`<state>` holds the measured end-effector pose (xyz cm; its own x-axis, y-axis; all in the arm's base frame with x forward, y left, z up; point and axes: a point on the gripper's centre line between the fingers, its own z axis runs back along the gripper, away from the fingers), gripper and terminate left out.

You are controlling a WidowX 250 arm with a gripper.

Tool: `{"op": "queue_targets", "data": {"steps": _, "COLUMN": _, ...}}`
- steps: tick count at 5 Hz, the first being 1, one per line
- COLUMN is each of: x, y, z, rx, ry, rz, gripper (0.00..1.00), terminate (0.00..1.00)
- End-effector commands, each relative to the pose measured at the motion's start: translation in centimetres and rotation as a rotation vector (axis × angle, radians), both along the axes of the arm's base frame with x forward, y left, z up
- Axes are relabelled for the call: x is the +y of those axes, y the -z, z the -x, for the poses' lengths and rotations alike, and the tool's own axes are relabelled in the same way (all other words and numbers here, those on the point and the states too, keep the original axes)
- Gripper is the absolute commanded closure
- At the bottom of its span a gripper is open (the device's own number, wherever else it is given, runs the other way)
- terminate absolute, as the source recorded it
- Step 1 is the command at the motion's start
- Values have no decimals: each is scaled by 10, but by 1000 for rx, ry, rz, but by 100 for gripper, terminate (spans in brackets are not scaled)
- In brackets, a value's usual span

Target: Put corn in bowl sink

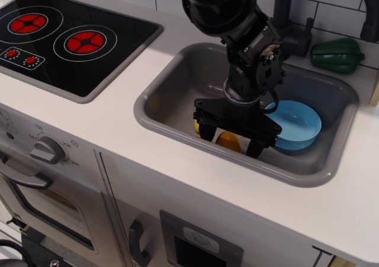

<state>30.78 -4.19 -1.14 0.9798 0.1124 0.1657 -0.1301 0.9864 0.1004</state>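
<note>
The yellow-orange corn needs to go into the light-blue bowl (296, 125), so I should grab it by its rounded sides next.
The orange-yellow corn (228, 141) lies on the floor of the grey sink (172, 77), near its front wall. My black gripper (231, 142) is lowered over it, open, with one finger on each side of the corn; I cannot tell if the fingers touch it. The light-blue bowl (296, 125) sits in the sink just right of the gripper, empty. A small bit of the yellow banana (196, 125) shows left of the gripper; the rest is hidden behind it.
A dark faucet (290, 18) stands behind the sink. A green pepper (336, 55) lies on the counter at the back right. A black stove top with two red burners (59, 36) is at the left. The white counter edge runs in front of the sink.
</note>
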Motion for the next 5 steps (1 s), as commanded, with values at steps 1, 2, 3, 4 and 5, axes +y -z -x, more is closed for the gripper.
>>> {"op": "queue_targets", "data": {"steps": 1, "x": -1, "y": -19, "z": -6, "rx": -36, "ry": 7, "rz": 28, "gripper": 100, "terminate": 0}}
{"op": "queue_targets", "data": {"steps": 2, "x": 0, "y": -38, "z": -8, "rx": -39, "ry": -18, "rz": 69, "gripper": 100, "terminate": 0}}
{"op": "queue_targets", "data": {"steps": 3, "x": -2, "y": -64, "z": -9, "rx": -48, "ry": -51, "rz": 127, "gripper": 100, "terminate": 0}}
{"op": "queue_targets", "data": {"steps": 4, "x": -8, "y": -83, "z": -21, "rx": -61, "ry": -97, "rz": 176, "gripper": 100, "terminate": 0}}
{"op": "queue_targets", "data": {"steps": 5, "x": -18, "y": -79, "z": -47, "rx": -69, "ry": -152, "rz": 174, "gripper": 100, "terminate": 0}}
